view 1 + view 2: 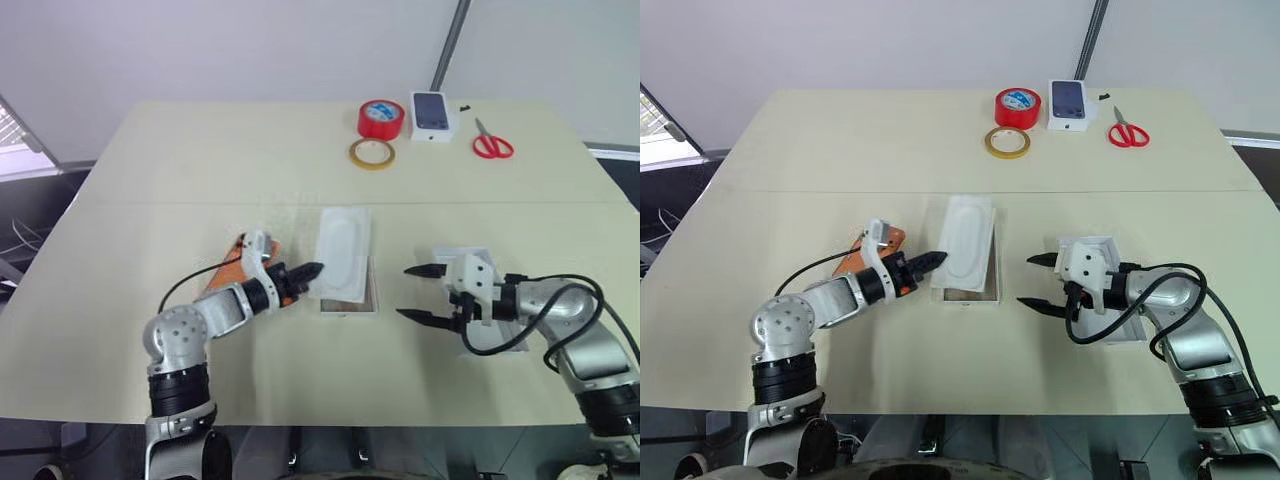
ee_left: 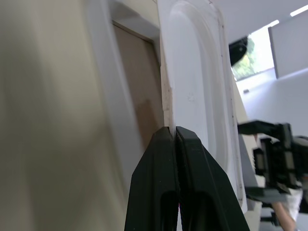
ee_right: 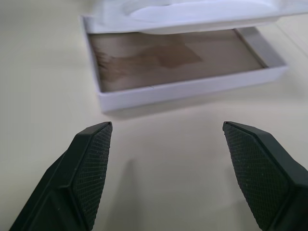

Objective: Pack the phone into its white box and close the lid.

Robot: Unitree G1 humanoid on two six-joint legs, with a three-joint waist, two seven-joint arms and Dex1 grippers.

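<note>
After pressing the tray down, my right gripper will take hold of the white box by the thin side at its short end [image 1: 348,313] [image 3: 91,60], since the box spreads wider than my open fingers.
My left gripper [image 1: 308,271] is shut on the edge of a thin white insert [image 1: 341,248] with an oblong recess, holding it tilted over the white box [image 3: 192,89]. The box's brownish floor shows under the insert. The orange phone [image 1: 876,243] lies on the table under my left forearm, partly hidden. To the right of the box my right gripper [image 1: 420,293] stands wide open and empty, its fingertips [image 3: 91,163] pointing at the box's side. The all-white lid [image 1: 1082,243] lies beneath my right hand, mostly covered by it.
At the table's far side lie a red tape roll [image 1: 381,119], a yellowish tape ring [image 1: 371,153], a small white box with a phone picture [image 1: 432,115] and red scissors [image 1: 492,146]. A seam crosses the table behind the box.
</note>
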